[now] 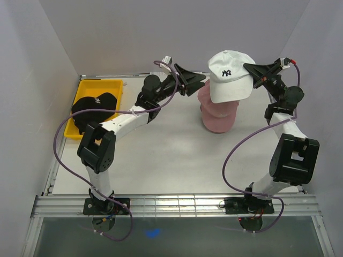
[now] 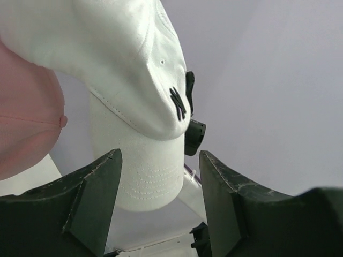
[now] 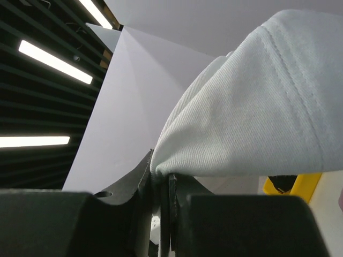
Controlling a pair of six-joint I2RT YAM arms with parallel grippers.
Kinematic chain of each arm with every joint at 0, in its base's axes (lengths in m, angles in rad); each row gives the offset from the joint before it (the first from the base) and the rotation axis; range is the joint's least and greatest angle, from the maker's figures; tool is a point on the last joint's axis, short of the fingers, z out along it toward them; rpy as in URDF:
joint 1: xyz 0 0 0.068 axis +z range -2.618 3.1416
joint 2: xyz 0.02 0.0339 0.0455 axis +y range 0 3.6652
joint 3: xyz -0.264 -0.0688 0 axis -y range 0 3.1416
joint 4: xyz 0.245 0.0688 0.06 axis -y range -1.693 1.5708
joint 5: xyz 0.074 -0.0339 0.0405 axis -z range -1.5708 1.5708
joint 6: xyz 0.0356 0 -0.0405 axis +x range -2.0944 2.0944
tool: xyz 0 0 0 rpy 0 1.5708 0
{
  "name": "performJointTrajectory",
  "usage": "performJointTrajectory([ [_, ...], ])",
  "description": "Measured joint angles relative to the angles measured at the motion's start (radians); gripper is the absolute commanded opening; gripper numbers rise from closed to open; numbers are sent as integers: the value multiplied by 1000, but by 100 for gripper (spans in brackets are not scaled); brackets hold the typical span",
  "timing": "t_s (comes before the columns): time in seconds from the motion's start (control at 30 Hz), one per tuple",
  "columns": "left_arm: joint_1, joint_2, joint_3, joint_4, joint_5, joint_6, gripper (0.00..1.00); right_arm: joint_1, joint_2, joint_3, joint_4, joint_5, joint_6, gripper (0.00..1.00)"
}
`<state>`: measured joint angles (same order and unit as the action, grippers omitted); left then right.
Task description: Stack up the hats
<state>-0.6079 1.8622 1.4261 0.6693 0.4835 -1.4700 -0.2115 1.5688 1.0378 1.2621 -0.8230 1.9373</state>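
I will grab the white cap's edge opposite my right gripper next, using my left gripper. The white cap's bottom then stays open to stack over the pink cap [image 1: 217,114] [image 2: 24,112].
A white cap [image 1: 229,75] with a dark logo hangs above a pink cap [image 1: 217,114] that stands at the back middle of the table. My right gripper [image 1: 250,69] is shut on the white cap's right edge; the right wrist view shows the white fabric [image 3: 252,123] pinched between the fingers. My left gripper [image 1: 199,81] is open and empty just left of the two caps; its wrist view shows the white cap [image 2: 128,80] and the pink cap [image 2: 24,112] beyond the fingers. A black cap [image 1: 94,108] lies on the yellow tray [image 1: 102,85] at the left. The tan cap is hidden.
White walls close in the table at the back and both sides. A metal rail [image 1: 177,204] runs along the near edge, by the arm bases.
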Motion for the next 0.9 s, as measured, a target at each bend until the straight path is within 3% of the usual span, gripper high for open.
performJointTrajectory([
  [0.37, 42, -112, -122, 77, 53, 37, 77, 42, 74, 66, 20, 77, 46, 8],
  [0.63, 15, -80, -137, 91, 68, 29, 78, 70, 89, 102, 20, 105, 47, 8],
  [0.9, -25, 29, -44, 100, 73, 9, 78, 76, 95, 107, 21, 114, 49, 8],
])
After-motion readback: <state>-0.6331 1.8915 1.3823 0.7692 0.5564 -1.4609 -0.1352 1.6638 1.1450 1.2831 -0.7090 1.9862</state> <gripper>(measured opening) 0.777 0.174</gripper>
